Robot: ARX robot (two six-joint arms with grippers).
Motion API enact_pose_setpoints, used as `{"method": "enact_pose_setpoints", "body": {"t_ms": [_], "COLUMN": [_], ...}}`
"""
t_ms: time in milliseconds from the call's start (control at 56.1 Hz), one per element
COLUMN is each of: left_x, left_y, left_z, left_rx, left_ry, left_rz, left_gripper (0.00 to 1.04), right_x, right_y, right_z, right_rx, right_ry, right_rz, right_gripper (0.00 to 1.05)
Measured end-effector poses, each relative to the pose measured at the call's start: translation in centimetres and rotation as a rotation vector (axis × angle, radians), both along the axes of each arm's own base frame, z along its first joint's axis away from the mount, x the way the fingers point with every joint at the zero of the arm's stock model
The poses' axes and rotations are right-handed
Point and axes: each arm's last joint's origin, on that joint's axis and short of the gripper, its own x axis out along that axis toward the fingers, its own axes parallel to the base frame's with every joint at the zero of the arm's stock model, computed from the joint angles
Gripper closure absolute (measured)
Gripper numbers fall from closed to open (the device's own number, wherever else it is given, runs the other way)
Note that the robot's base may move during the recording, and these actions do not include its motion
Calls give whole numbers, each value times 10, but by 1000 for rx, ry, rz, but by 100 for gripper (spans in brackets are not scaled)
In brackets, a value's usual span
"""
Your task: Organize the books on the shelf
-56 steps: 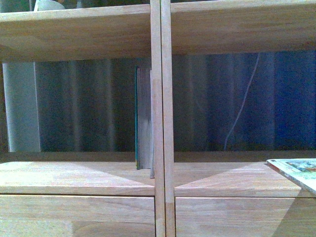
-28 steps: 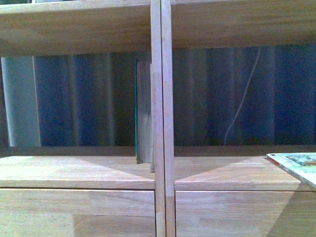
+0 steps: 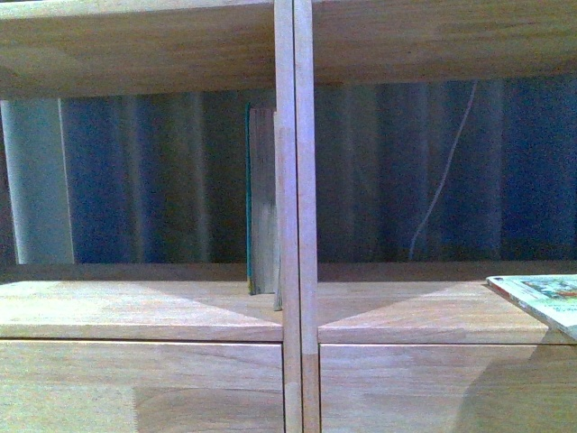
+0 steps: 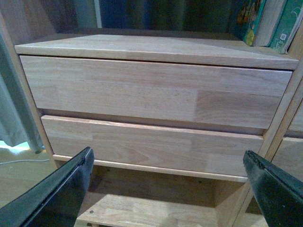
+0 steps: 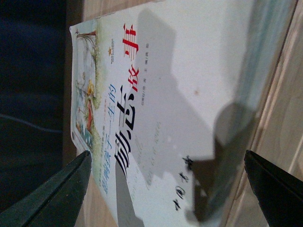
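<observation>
The robot's right gripper should take hold of the thin pale paperback next, gripping it by the edge that sticks out over the front of the shelf, so it can stand with the other books on the shelf.
The light-wood shelf fills the front view. A teal book stands upright against the double central upright in the left compartment. A thin pale paperback lies flat on the right compartment's board, at the picture's right edge. My right gripper hovers open just over this paperback, its fingers spread on either side of the cover with Chinese characters. My left gripper is open and empty in front of the drawer fronts. Neither gripper shows in the front view.
Dark blue curtain and a white cable hang behind the open compartments. Standing books show above the upper drawer in the left wrist view. A low board lies under the drawers.
The shelf boards have slid slightly upward in the front view. Both books keep their places on the shelf.
</observation>
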Motion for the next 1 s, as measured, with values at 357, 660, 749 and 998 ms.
{"method": "enact_pose_setpoints", "body": {"t_ms": [357,660,749,998], "left_x": [0,0,0,0], "left_y": [0,0,0,0], "left_z": [0,0,0,0], "left_rx": [0,0,0,0], "left_ry": [0,0,0,0], "left_rz": [0,0,0,0], "left_gripper": [7,7,7,7], "right_x": [23,21,20,15], "right_y": [-6,-15,-15,-16], "right_z": [3,0,2,12], "right_rx": [40,53,55,60], "right_ry": [-19,-11,-25,-81], "right_rz": [-42,-85,-87,-88], "right_gripper": [7,54,67,97]}}
